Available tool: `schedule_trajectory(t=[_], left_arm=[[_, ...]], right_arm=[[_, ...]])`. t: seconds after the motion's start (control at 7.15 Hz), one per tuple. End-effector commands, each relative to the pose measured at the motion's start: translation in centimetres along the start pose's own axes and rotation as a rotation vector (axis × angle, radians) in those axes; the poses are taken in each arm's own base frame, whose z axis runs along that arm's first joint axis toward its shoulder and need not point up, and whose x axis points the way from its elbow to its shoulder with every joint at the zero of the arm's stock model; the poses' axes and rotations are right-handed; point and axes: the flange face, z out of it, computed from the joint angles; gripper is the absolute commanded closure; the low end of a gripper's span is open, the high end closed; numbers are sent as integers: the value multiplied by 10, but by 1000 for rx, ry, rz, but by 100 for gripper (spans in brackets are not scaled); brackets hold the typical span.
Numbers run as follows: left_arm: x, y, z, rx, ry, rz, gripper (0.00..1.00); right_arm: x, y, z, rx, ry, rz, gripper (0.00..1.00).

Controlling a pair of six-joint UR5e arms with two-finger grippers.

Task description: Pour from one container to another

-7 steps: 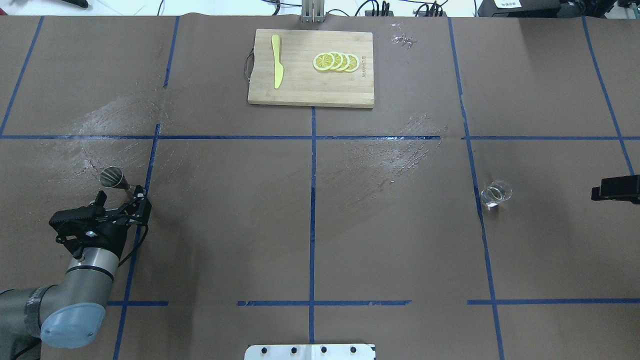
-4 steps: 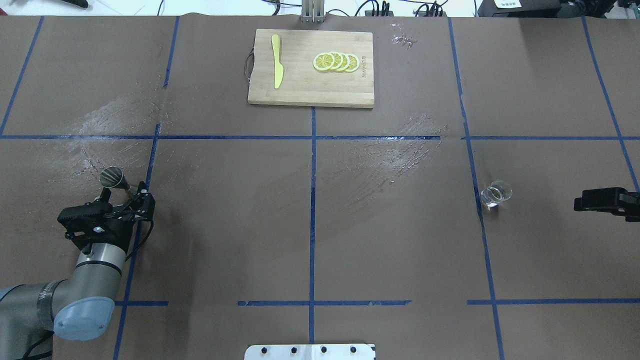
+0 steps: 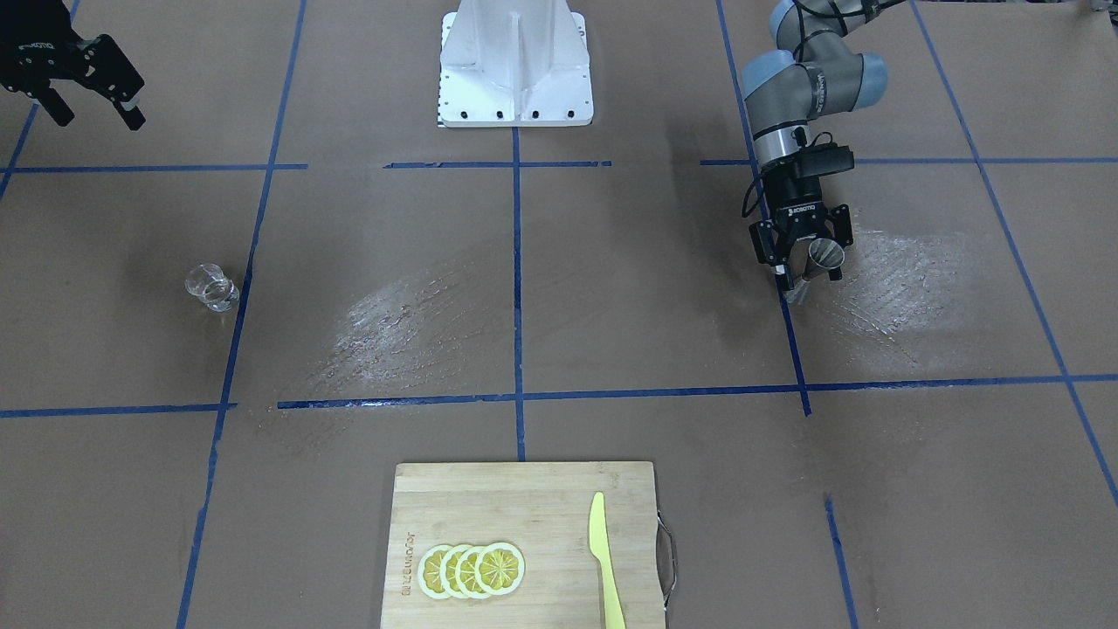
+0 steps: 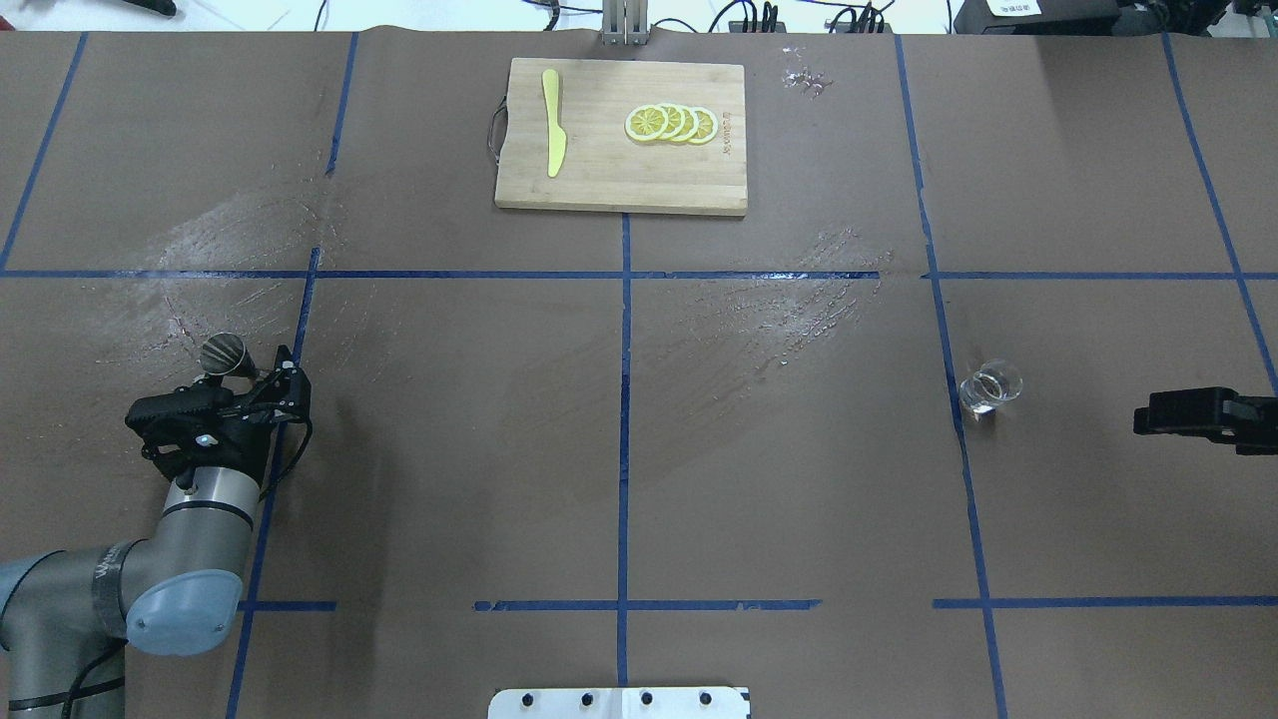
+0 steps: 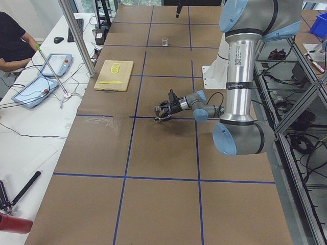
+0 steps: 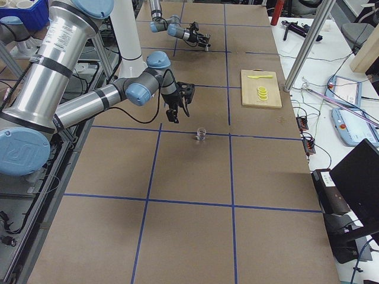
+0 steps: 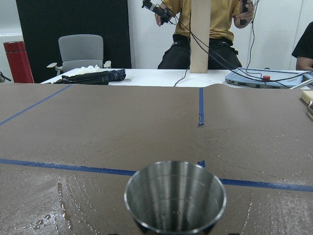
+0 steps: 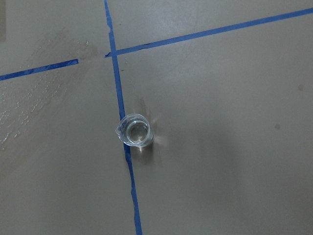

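Observation:
The steel measuring cup's open rim (image 3: 827, 252) should stay free to catch the poured liquid, so my left gripper will next grab the cup by its lower part (image 3: 798, 288).
A steel measuring cup (image 4: 222, 353) stands upright at the table's left side; it fills the lower middle of the left wrist view (image 7: 175, 200). My left gripper (image 3: 808, 271) is open, and its fingers sit on either side of the cup (image 3: 825, 255) without closing on it. A small clear glass beaker (image 4: 990, 387) stands alone on the right side by a blue tape line. My right gripper (image 4: 1148, 411) hovers open to the right of the beaker and well apart from it (image 3: 96, 118). The right wrist view looks straight down on the beaker (image 8: 133, 132).
A wooden cutting board (image 4: 619, 185) lies at the far middle of the table, carrying lemon slices (image 4: 671, 123) and a yellow plastic knife (image 4: 552, 120). Wet smears mark the brown paper near the cup and mid-table. The robot's white base (image 3: 515, 70) stands at the near edge.
My left gripper has advanced toward the steel cup until its fingers flank it. My right gripper has slid further in from the right edge toward the beaker.

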Motion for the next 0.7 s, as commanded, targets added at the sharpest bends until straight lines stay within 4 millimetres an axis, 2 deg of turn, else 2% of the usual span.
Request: schedule_trajectory(t=[0.0, 0.14, 0.28, 0.42, 0.56], left_arm=[[2, 2, 7, 6, -7, 3, 44], [2, 1, 7, 7, -8, 2, 61], [-4, 3, 8, 7, -11, 4, 88], [-5, -2, 8, 10, -11, -7, 100], [3, -17, 1, 12, 5, -34, 100]], right_arm=[[-1, 1, 1, -2, 0, 0, 0], [-1, 1, 1, -4, 0, -1, 0], [-1, 1, 1, -4, 0, 1, 0], [-2, 1, 1, -3, -2, -1, 0], [-1, 1, 1, 0, -1, -1, 0]])
